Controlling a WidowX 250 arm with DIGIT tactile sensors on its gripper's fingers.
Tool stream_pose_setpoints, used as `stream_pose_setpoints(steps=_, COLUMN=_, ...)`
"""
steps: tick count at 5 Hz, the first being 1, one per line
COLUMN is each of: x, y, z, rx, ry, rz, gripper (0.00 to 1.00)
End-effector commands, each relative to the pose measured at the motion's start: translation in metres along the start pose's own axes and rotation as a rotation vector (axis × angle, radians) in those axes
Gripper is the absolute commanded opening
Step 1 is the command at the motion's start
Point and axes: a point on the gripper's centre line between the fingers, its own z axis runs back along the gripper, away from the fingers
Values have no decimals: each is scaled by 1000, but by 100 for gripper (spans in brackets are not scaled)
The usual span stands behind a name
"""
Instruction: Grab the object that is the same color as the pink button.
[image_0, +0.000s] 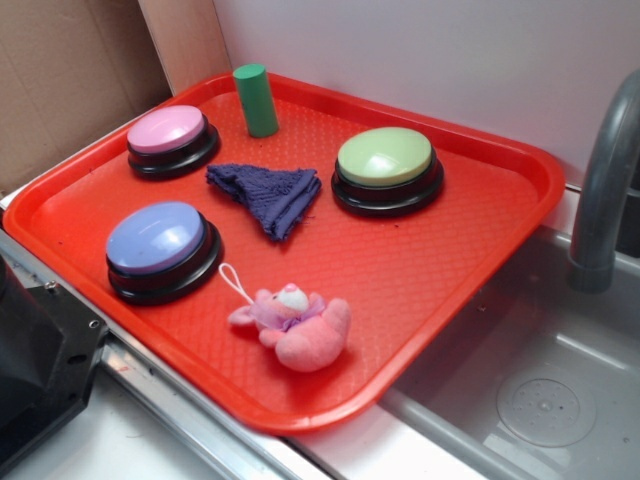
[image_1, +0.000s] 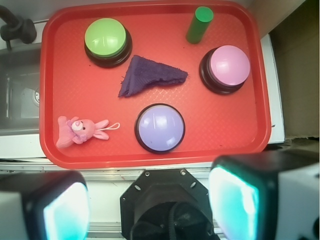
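Observation:
I should grab the plush toy next with my gripper, around its middle at the lilac bib (image_0: 298, 319). This picks out the object that matches the pink button's (image_0: 166, 130) color.
The small pink plush animal toy (image_0: 295, 324) with lilac bib and white string loop lies near the front edge of the red tray (image_0: 470, 250); in the wrist view the toy (image_1: 79, 131) is at the tray's lower left. The pink button (image_0: 168, 139) stands at the tray's back left, and in the wrist view (image_1: 227, 67) at the right. My gripper (image_1: 150, 210) is open and empty, high above the counter in front of the tray, its two fingers wide apart at the bottom of the wrist view. It is not seen in the exterior view.
On the tray also stand a lilac-blue button (image_0: 160, 248), a light green button (image_0: 386, 168), a green cylinder (image_0: 256, 99) and a crumpled dark blue cloth (image_0: 268, 194). A sink (image_0: 540, 390) with a grey faucet (image_0: 605, 190) is right of the tray. The robot's black base (image_0: 35, 365) is front left.

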Motion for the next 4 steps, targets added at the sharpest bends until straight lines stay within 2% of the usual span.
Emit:
stream_pose_setpoints(steps=1, x=0, y=0, z=0, rx=0, ry=0, rz=0, gripper=100)
stream_pose_setpoints(steps=2, x=3, y=-22, z=-9, rx=70, ry=-38, rz=-259, gripper=100)
stream_pose_setpoints(steps=3, x=17, y=-47, z=-32, rx=140, ry=-14, rz=-523, gripper=100)
stream_pose_setpoints(steps=4, x=21, y=-64, z=-52, rx=142, ry=32, rz=-780, gripper=100)
